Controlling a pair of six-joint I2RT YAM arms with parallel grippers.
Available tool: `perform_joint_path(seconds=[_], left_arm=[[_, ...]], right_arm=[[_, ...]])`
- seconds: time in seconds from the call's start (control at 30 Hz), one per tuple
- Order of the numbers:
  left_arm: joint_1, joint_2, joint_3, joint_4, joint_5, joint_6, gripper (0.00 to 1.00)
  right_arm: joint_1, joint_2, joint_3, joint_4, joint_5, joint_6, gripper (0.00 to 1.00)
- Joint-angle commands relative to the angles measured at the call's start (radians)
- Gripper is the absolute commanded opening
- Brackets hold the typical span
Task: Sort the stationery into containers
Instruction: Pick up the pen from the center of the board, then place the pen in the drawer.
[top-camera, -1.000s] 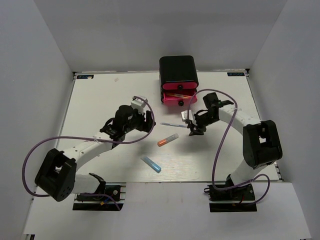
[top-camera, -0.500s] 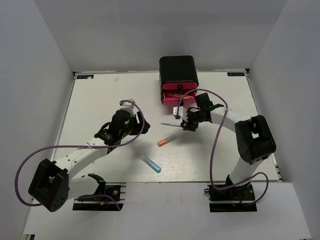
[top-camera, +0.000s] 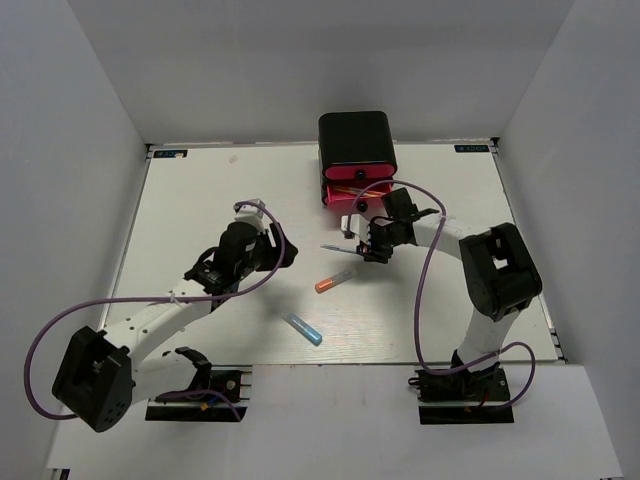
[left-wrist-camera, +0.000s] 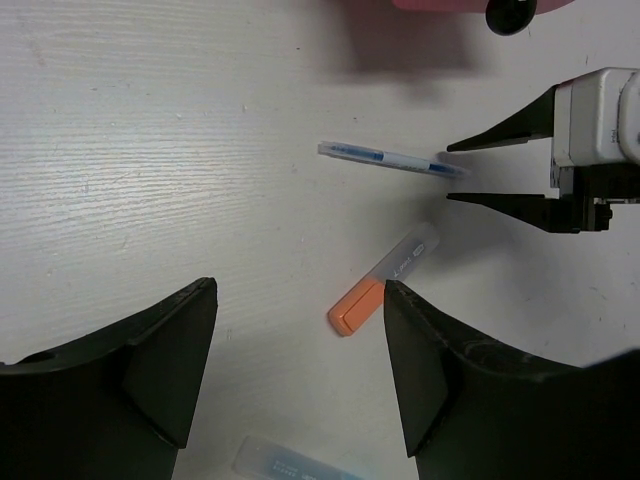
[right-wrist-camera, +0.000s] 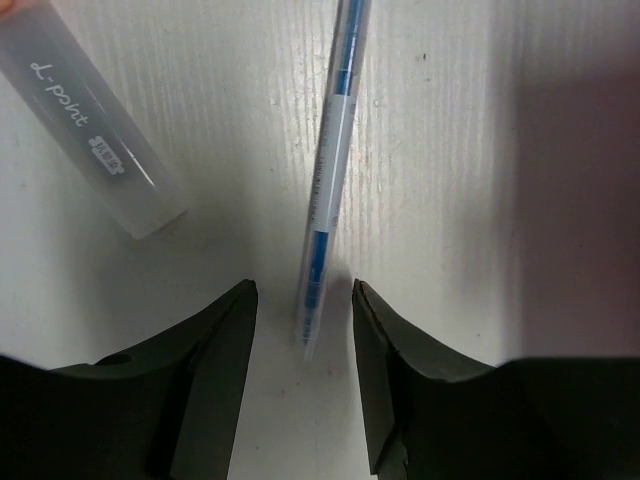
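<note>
The pen's near end (top-camera: 356, 251) (right-wrist-camera: 310, 309) is back past both gripper fingers. My right gripper is ready to close on the pen now.
A thin bluish pen (right-wrist-camera: 331, 165) lies on the white table, and its near end sits between the fingers of my right gripper (right-wrist-camera: 303, 300), which is open and not touching it. In the top view that gripper (top-camera: 362, 247) is at the pen's (top-camera: 334, 250) right end, just in front of the containers (top-camera: 355, 140), a black box with pink drawers (top-camera: 352, 198). An orange-grey marker (left-wrist-camera: 385, 290) lies just ahead of my left gripper (left-wrist-camera: 300, 330), which is open and holds nothing. A blue marker (top-camera: 302, 328) lies nearer the bases.
The lower pink drawer is pulled out a little, and something orange shows inside it (top-camera: 366, 190). A black knob (left-wrist-camera: 510, 15) shows at the top of the left wrist view. Purple cables loop over both arms. White walls enclose the table.
My right gripper has moved left, and its fingers now straddle the pen's end. My left gripper has drawn back a little to the left. The stationery has not moved.
</note>
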Motion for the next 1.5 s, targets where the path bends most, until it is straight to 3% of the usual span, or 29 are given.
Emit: perform_joint_path(seconds=[0.0, 0.33, 0.5, 0.6, 0.8, 1.07, 1.47], left_arm=[[-0.003, -0.040, -0.010, -0.007, -0.011, -0.006, 0.77], [-0.003, -0.040, -0.019, -0.007, -0.011, -0.006, 0.77], [-0.003, -0.049, -0.019, -0.007, -0.002, -0.015, 0.77], [-0.003, -0.049, -0.028, -0.007, 0.018, -0.015, 0.77], [-0.003, -0.069, -0.051, 0.039, 0.050, -0.004, 0.77], [-0.003, -0.078, -0.060, 0.057, 0.060, 0.005, 0.77], [-0.003, -0.078, -0.060, 0.067, 0.069, 0.014, 0.77]], right_arm=[[0.003, 0.027, 0.037, 0.016, 0.011, 0.013, 0.49], [0.007, 0.077, 0.063, -0.057, 0.028, 0.003, 0.36], [0.007, 0.076, 0.060, -0.108, 0.018, -0.011, 0.08], [0.004, 0.060, 0.066, -0.112, -0.027, 0.006, 0.00], [-0.005, -0.064, 0.100, -0.094, -0.142, 0.093, 0.00], [-0.037, -0.213, 0.178, -0.039, -0.157, 0.106, 0.00], [-0.126, -0.128, 0.338, -0.040, -0.082, -0.103, 0.00]])
